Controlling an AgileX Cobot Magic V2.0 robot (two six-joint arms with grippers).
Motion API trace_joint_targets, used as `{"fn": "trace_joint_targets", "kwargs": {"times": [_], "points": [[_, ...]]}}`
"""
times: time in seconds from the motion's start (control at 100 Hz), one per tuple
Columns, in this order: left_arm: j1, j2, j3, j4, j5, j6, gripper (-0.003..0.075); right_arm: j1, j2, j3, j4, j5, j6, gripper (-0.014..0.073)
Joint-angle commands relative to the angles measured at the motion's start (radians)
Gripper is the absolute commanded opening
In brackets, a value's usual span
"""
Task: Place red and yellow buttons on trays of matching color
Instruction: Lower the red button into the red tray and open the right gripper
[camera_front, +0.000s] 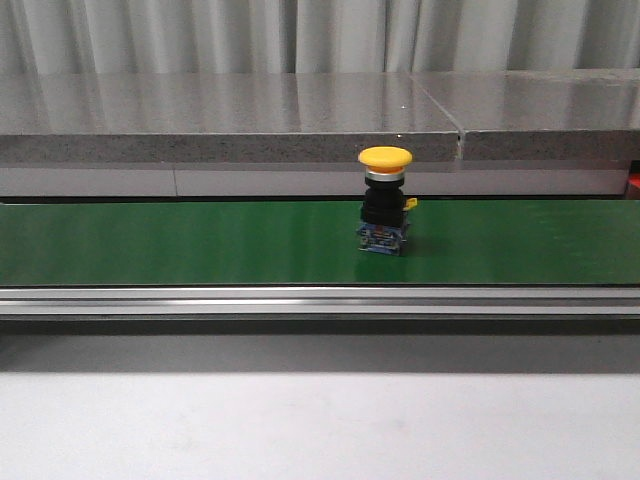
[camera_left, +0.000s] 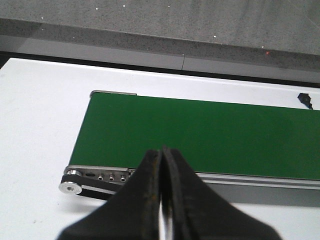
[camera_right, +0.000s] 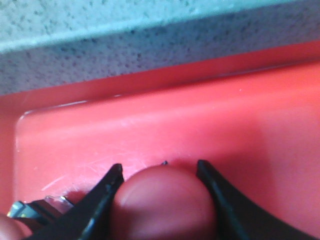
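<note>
My right gripper opens next, since the red button (camera_right: 163, 207) is low over the red tray's bottom and the red button would stand.
A yellow button (camera_front: 385, 158) with a black body and blue base stands upright on the green conveyor belt (camera_front: 200, 240), right of centre in the front view. Neither arm shows in that view. In the right wrist view my right gripper (camera_right: 159, 167) is shut on a red button (camera_right: 165, 200), its fingers against the sides of the domed cap, low over the floor of the red tray (camera_right: 250, 115). My left gripper (camera_left: 161, 150) is shut on nothing and hangs over the white table beside the belt's end (camera_left: 100, 125). The yellow tray is out of view.
The cap of another red button (camera_right: 5, 227) with a metal part (camera_right: 22, 210) lies in the red tray beside my right fingers. A grey stone ledge (camera_front: 230, 120) runs behind the belt. The belt's roller end (camera_left: 70, 184) sits close to my left gripper.
</note>
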Motion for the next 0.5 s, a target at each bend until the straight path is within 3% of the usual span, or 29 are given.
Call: {"fn": "trace_joint_targets", "kwargs": {"times": [0.0, 0.15, 0.22, 0.49], "points": [[-0.009, 0.008, -0.023, -0.010, -0.067, -0.001, -0.0019, -0.007, -0.059, -0.034, 0.015, -0.026, -0.005, 0.0258], [-0.009, 0.008, -0.023, -0.010, -0.067, -0.001, -0.0019, -0.007, -0.063, -0.035, 0.015, -0.034, -0.005, 0.0503], [-0.009, 0.008, -0.023, -0.010, -0.067, -0.001, -0.0019, -0.007, -0.070, -0.035, 0.015, -0.037, -0.005, 0.0574], [-0.009, 0.008, -0.023, -0.010, -0.067, -0.001, -0.0019, -0.008, -0.137, -0.036, 0.015, -0.031, -0.005, 0.0596]]}}
